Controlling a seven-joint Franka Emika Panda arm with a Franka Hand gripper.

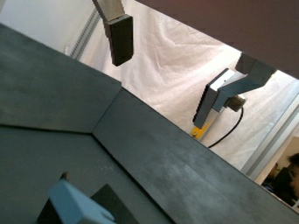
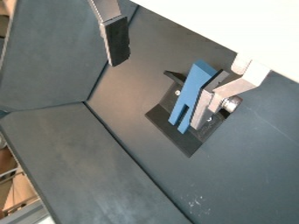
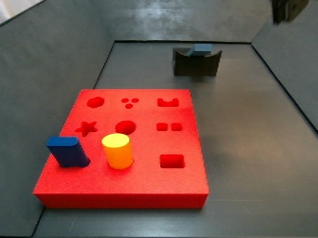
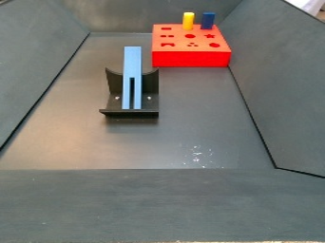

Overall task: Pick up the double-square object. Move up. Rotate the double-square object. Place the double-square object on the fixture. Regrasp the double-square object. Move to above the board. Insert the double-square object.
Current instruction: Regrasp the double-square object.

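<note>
The object's square pegs need to stay free to go into the board's square holes. My gripper should grab the double-square object by its solid end next.
The double-square object [image 4: 132,78] is a long grey-blue bar that leans upright in the fixture [image 4: 129,106], with its two-pronged end down at the base. In a wrist view the object [image 2: 191,92] and the fixture [image 2: 176,122] lie well below my gripper [image 2: 163,87]. My gripper is open, its two fingers wide apart with nothing between them. In a wrist view only the bar's end [image 1: 76,206] shows, and the gripper [image 1: 163,87] frames white cloth. In a side view the gripper [image 3: 292,9] hangs at the top right, above and beside the fixture [image 3: 196,63]. The red board [image 3: 74,181] lies apart from the fixture.
On the board stand a yellow cylinder [image 3: 117,151] and a dark-blue block [image 3: 67,152]. Sloping dark walls [image 4: 38,104] enclose the grey floor. A black cable and white cloth [image 1: 176,61] lie beyond the enclosure.
</note>
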